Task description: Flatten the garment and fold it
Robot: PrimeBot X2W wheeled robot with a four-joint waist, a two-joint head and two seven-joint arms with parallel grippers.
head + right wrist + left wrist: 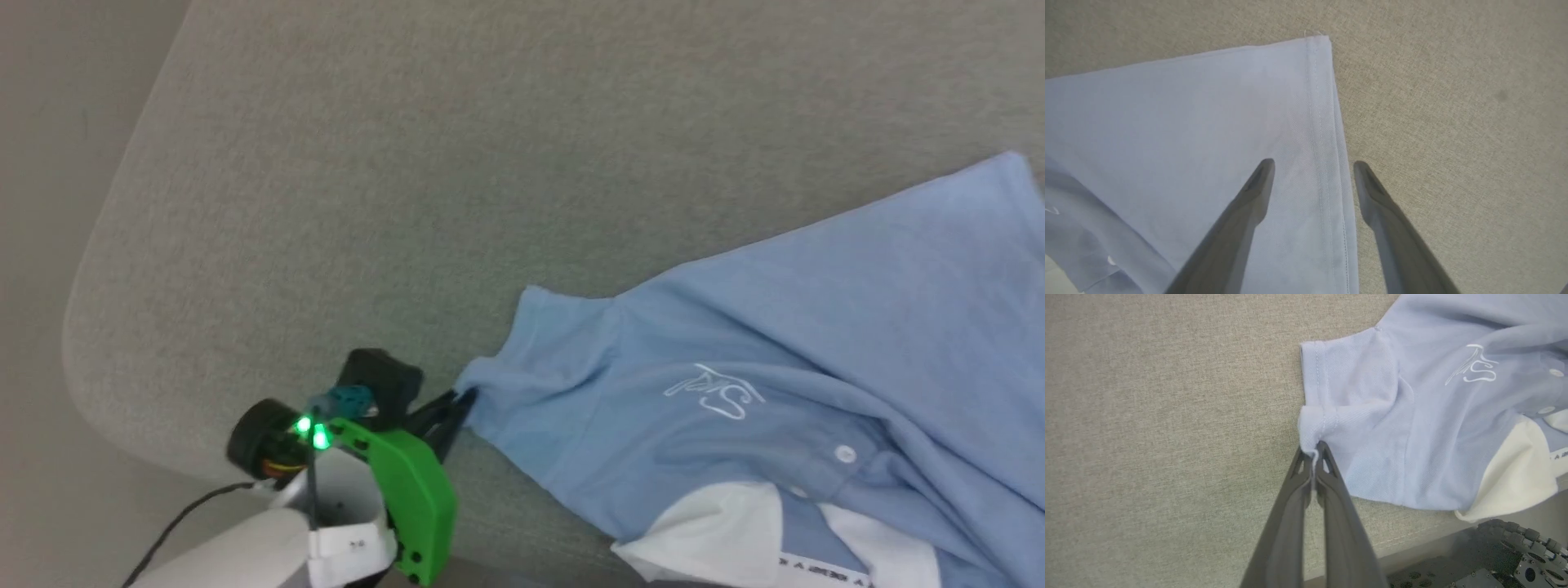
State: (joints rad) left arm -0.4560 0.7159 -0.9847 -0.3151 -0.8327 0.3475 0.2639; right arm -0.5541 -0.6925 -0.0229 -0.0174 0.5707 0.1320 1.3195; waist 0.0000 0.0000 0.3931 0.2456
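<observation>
The right gripper grabs the garment's stitched bottom hem corner (1009, 167) next, to flatten and fold the garment (833, 323).
The garment (816, 327), a light blue polo shirt with a white collar (718, 531) and a white chest logo, lies on a grey cloth-covered table (408, 163). My left gripper (467, 398) is shut on the corner of a sleeve hem, which bunches at the fingertips. The left wrist view shows that gripper (1314, 447) pinching the sleeve (1347, 396) of the garment. My right gripper (1312, 165) stands open over the garment's stitched bottom hem (1327, 163), one finger above the cloth and one above the bare table.
The table's rounded near-left corner (90, 343) and its front edge (1412, 543) are close to my left arm. Part of the robot's base (1515, 547) shows below the table edge. Bare grey tabletop stretches to the left and behind the shirt.
</observation>
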